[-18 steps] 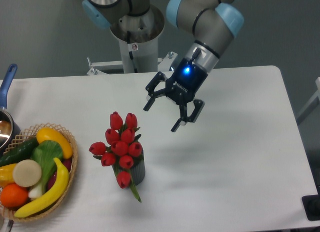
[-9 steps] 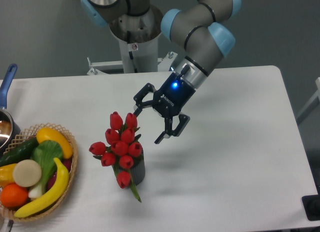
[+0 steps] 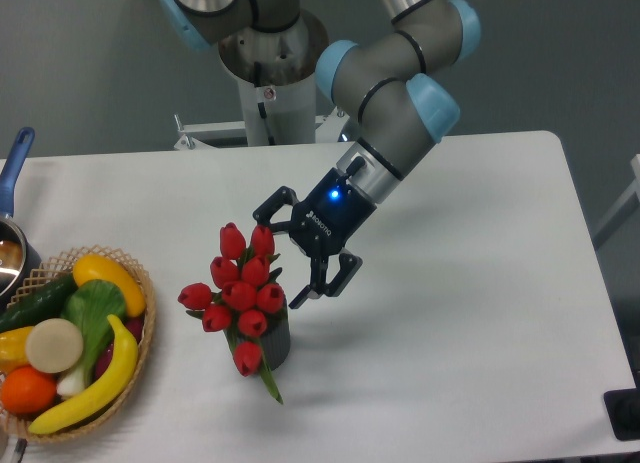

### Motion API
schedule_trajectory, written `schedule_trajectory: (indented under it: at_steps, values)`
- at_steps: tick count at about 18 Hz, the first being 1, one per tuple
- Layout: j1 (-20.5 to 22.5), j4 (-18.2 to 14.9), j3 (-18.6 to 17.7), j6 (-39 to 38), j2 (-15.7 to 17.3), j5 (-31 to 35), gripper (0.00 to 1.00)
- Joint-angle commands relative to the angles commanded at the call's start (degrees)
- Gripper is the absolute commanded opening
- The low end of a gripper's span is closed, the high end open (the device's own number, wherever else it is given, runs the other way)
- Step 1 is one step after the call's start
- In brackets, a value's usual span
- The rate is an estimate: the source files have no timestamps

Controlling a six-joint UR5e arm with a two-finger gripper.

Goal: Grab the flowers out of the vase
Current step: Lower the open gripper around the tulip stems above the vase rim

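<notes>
I should next use my gripper to pick up the red flowers by their green stems, and that will lift the flowers out of the vase.
A bunch of red tulip flowers with green stems stands in a small dark grey ribbed vase on the white table. One bud and a leaf hang over the vase's front. My gripper is open, just to the right of the bunch's top. Its far finger is by the upper buds and its near finger is right of the vase's mouth. It holds nothing.
A wicker basket of fruit and vegetables sits at the left front edge. A metal pot with a blue handle is at the far left edge. The arm's base stands behind the table.
My gripper has moved left and down towards the flowers, from open space right of them to right beside the bunch. It stays open. The flowers and vase have not moved.
</notes>
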Motion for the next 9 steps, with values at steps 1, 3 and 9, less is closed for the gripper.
schedule_trajectory:
  at_steps: [1, 3, 9]
  values:
    - [0.0, 0.0, 0.09, 0.0, -0.17, 0.0, 1.0]
    - [-0.18, 0.0, 0.09, 0.0, -0.44, 0.0, 1.0]
    - [-1.84, 1.32, 0.44, -0.09, -1.67, 0.0, 1.0]
